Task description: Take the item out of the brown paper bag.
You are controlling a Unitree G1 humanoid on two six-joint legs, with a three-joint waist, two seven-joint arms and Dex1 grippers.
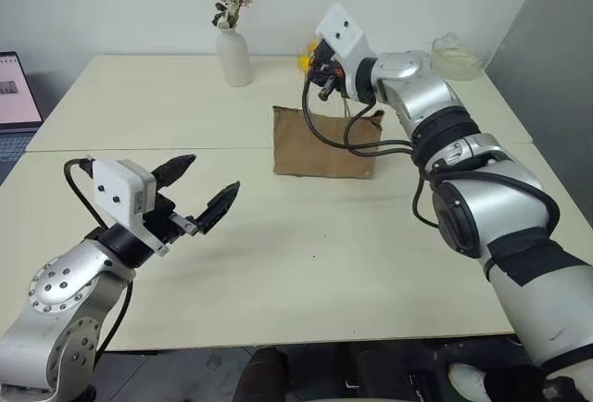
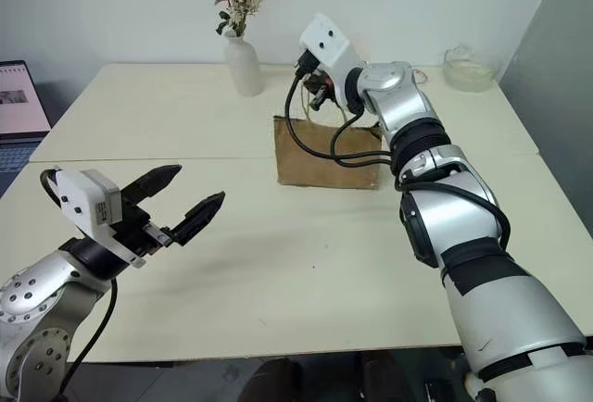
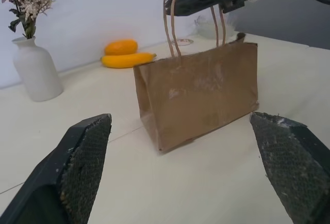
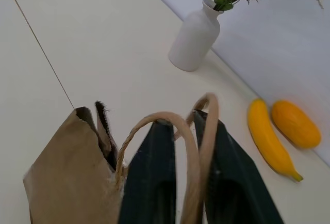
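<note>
I need to grab the brown paper bag [image 1: 324, 143] with my left gripper by its top corner [image 1: 277, 112] beside the vase, so that I can tip the standing bag over toward my base and lay it flat with its handles near me.
The brown paper bag [image 1: 324, 143] stands upright in the middle of the table. Its tan loop handles [image 3: 172, 22] rise straight up to my right gripper [image 4: 183, 123]. The two dark fingers are poked through the handles, which loop around them just above the bag's open mouth [image 4: 100, 126]. The item is hidden; the bag's inside does not show. My left gripper [image 1: 211, 175] hovers over the near left of the table, well short of the bag, open wide with nothing between its fingers [image 3: 85, 167].
A white vase [image 1: 233, 55] with dried flowers stands behind the bag to the left. A yellow banana [image 3: 128, 60] and an orange fruit [image 3: 121, 46] lie near the wall. A glass bowl [image 1: 459, 55] sits at the far right and a laptop [image 1: 14, 96] at the left edge.
</note>
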